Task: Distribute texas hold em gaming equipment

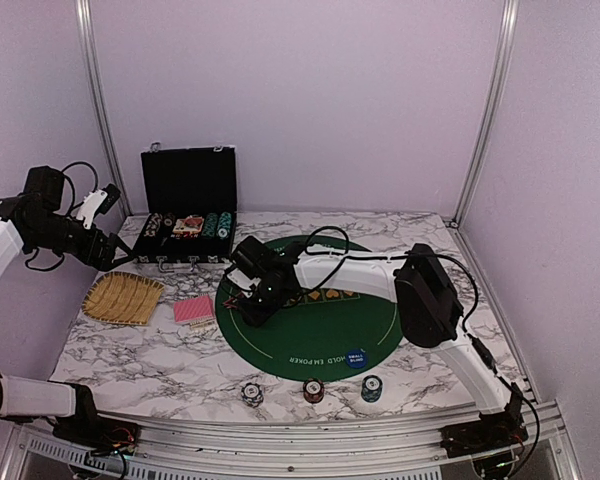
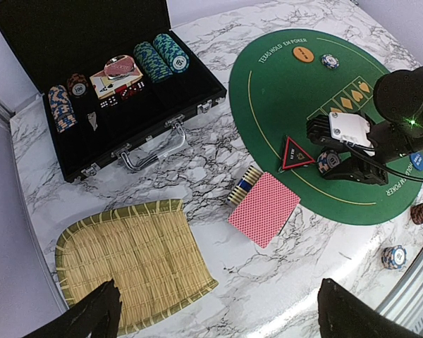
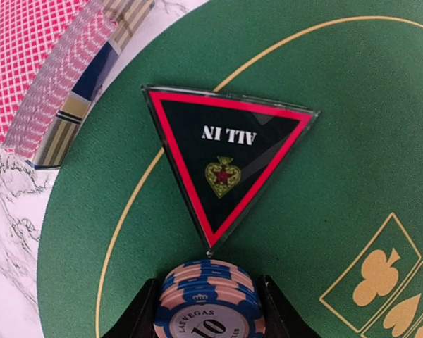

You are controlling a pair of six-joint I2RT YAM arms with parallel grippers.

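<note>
The chip stack is level and low over the flat green mat beside the triangle's tip, so the stack would land there. My right gripper should release the stack.
My right gripper (image 3: 209,313) is shut on a short stack of blue-and-pink "10" poker chips (image 3: 210,282), low over the green mat (image 3: 338,141). The tip of the dark red-edged "ALL IN" triangle (image 3: 225,148) lies just ahead of the stack. Red-backed cards (image 2: 263,208) lie on the marble left of the mat, with a striped card box under them. An orange disc (image 2: 303,53) and one chip (image 2: 329,61) lie at the mat's far side. The blue "small blind" disc (image 1: 356,356) lies at the mat's front. My left gripper (image 2: 222,317) is open and empty, high above the straw tray (image 2: 130,260).
An open black case (image 1: 188,215) with chip rows and cards stands at the back left. Three chip stacks (image 1: 252,392) (image 1: 313,389) (image 1: 371,387) stand along the front edge. The right arm (image 1: 420,290) arches over the mat's right side.
</note>
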